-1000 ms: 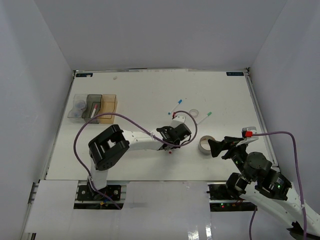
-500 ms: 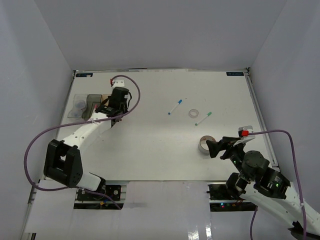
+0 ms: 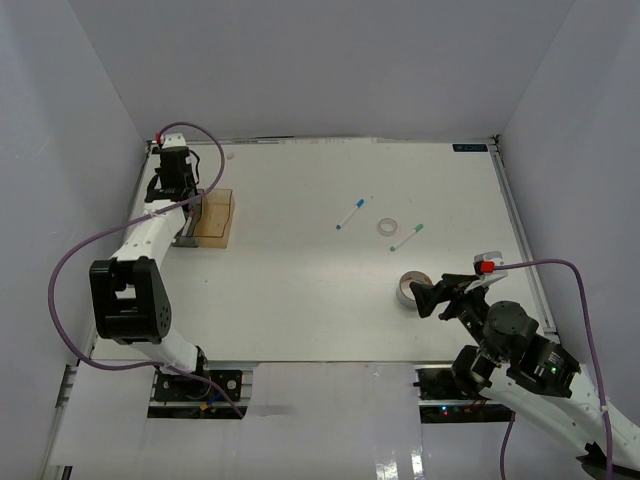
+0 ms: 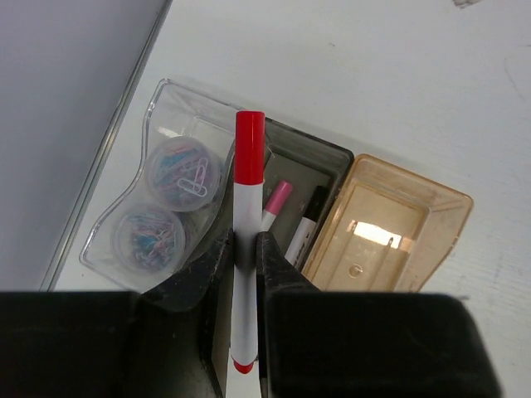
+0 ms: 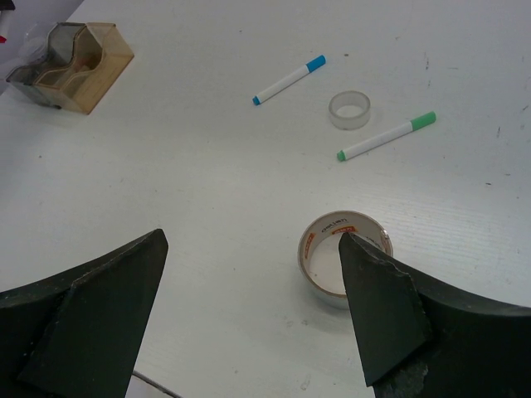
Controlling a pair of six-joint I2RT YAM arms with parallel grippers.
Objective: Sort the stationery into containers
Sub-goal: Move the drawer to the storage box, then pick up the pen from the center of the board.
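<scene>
I should keep holding the marker with my left gripper until it is lower over the grey bin point(image 4: 332, 153). The marker is too high to release yet, and its red cap would catch on the clear bin's rim.
My left gripper point(image 4: 243, 249) is shut on a red-capped marker point(image 4: 247, 207) and holds it above the bins at the far left point(image 3: 170, 190). Below it, the clear bin point(image 4: 158, 91) holds two jars point(image 4: 182, 163). The grey bin point(image 4: 332, 153) holds a pink-capped marker point(image 4: 276, 199) and a black-capped one point(image 4: 309, 220). The amber bin point(image 4: 448, 207) holds nothing that I can see. My right gripper point(image 5: 251, 240) is open, its right finger over a large tape roll point(image 5: 319, 257). A blue marker point(image 5: 289, 80), a small tape roll point(image 5: 349, 109) and a green marker point(image 5: 387, 136) lie beyond.
The bins stand against the left wall, with the amber bin point(image 3: 215, 218) nearest the table's middle. The large tape roll point(image 3: 410, 288) lies near the right arm. White walls enclose the table on three sides.
My left arm has swung from the table's middle to the bins at the far left, carrying the red marker. The right gripper has barely shifted.
</scene>
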